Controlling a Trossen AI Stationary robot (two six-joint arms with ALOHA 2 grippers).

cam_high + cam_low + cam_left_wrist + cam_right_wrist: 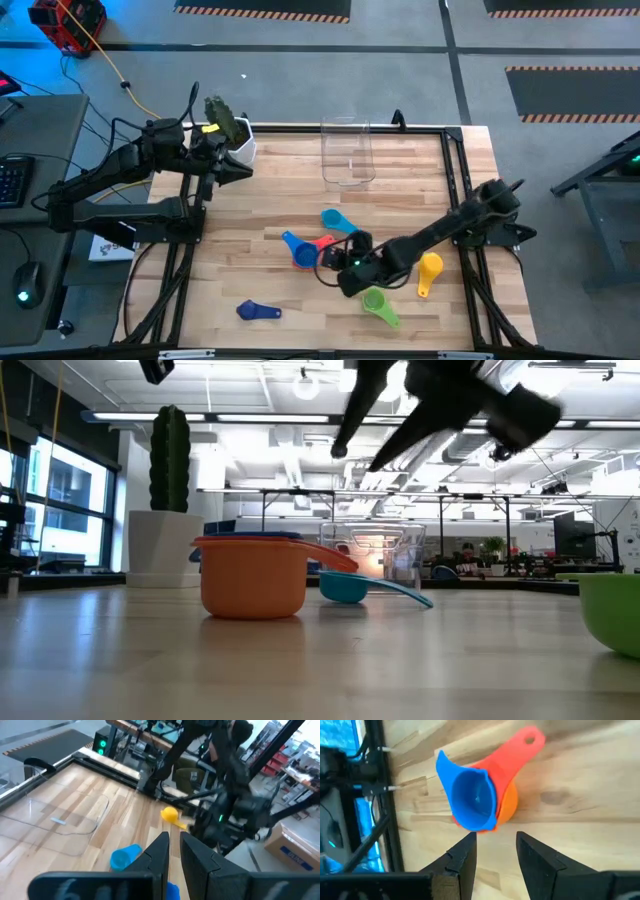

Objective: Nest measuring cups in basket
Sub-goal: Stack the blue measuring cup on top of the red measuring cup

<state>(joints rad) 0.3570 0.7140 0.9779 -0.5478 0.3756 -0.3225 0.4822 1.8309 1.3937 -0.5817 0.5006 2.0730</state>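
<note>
The red cup should be pushed next at the side of its handle (325,241) with my right gripper's closed fingers. The nested stack should then turn under the blue cup (304,254), bringing the handles in line.
A blue cup sits nested in a red cup, which sits in an orange cup; the stack (305,250) (477,800) stands on its base at mid-table. My right gripper (328,260) (495,840) is open, raised above the height of the stack, touching nothing. The light blue cup (335,220), yellow cup (430,270), green cup (378,303) and dark blue cup (258,311) lie apart on the wood. The clear basket (348,150) stands at the far edge. My left gripper (245,170) (174,840) waits by the far left corner, fingers nearly together.
A white pot with a green cactus (232,130) stands at the far left corner beside my left arm. The light blue cup lies between the stack and the basket (385,555). The green cup (610,615) is close to the near edge.
</note>
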